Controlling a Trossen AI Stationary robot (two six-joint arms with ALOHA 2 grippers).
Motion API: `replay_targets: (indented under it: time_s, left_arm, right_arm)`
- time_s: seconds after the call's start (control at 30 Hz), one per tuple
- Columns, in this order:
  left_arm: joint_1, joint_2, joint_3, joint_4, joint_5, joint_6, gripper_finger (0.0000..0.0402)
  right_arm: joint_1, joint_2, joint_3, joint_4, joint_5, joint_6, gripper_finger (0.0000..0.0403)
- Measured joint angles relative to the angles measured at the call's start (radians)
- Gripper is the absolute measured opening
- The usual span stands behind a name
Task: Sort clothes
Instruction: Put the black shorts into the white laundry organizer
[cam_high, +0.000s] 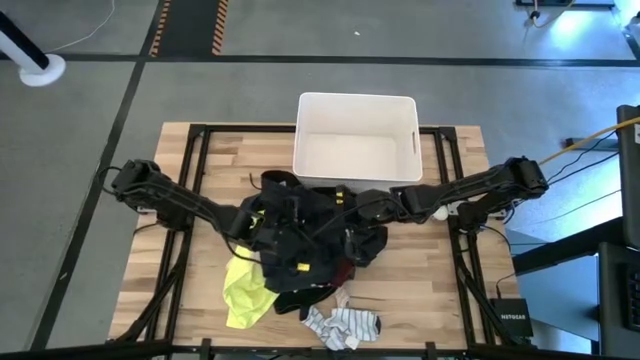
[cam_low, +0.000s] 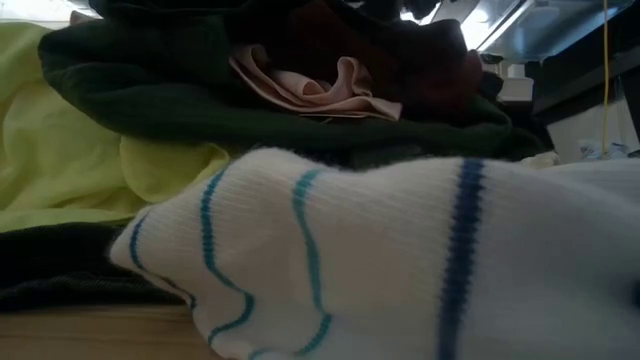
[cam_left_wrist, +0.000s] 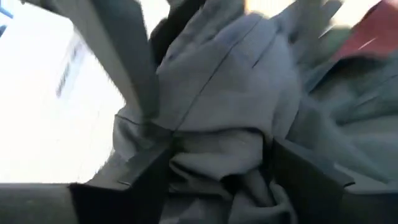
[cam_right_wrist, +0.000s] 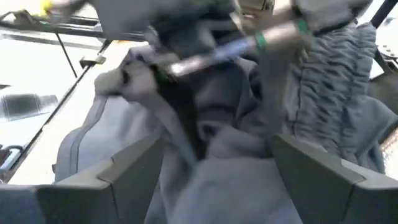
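Observation:
The left gripper grabs the black garment by its bunched fold (cam_left_wrist: 217, 146) next, to sort the garment into the white bin.
The clothes lie heaped mid-table: a black garment (cam_high: 300, 235) on top, a neon yellow one (cam_high: 245, 292) at the near left, a maroon one (cam_high: 346, 270) and a striped piece (cam_high: 345, 325) near the front edge. The low view shows the striped piece (cam_low: 380, 260) up close, with dark green cloth (cam_low: 150, 90) and neon yellow cloth (cam_low: 60, 150) behind it. My left gripper (cam_high: 272, 226) (cam_left_wrist: 224, 180) is open, down in the black cloth. My right gripper (cam_high: 355, 215) (cam_right_wrist: 221, 177) is open over the heap's right side. My left gripper stands open astride a bunched fold of the black garment (cam_left_wrist: 217, 149), slanting down from the table's left. The cloth reaches both fingers' inner faces and still lies on the heap. My right gripper has black cloth (cam_right_wrist: 211, 155) between its open fingers; whether it touches, I cannot tell.
A white plastic bin (cam_high: 356, 97) stands at the table's far edge, just behind the heap. Bare wooden tabletop (cam_high: 170, 250) shows to the left and right of the clothes. In the right wrist view the other arm's gripper (cam_right_wrist: 205, 50) shows close ahead.

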Motion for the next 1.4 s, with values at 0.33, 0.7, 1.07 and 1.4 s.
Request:
replay_targets:
  time_s: [0.33, 0.7, 1.07, 1.4]
  left_arm:
    - [0.029, 0.0, -0.051, -0.018, 0.101, -0.003, 0.0027]
    - [0.009, -0.093, 0.081, 0.051, 0.011, 0.236, 0.0009]
    - [0.14, -0.244, 0.181, 0.322, 0.004, 0.599, 0.0004]
    - [0.351, -0.272, 0.215, 0.578, 0.192, 0.723, 0.0005]
  right_arm:
    - [0.039, -0.074, 0.092, -0.153, 0.028, -0.001, 0.0317]
    - [0.228, -0.262, 0.132, -0.451, 0.368, 0.096, 0.0317]
    - [0.335, -0.277, 0.131, -0.61, 0.583, 0.266, 0.0317]
    - [0.34, -0.277, 0.13, -0.636, 0.613, 0.342, 0.0317]
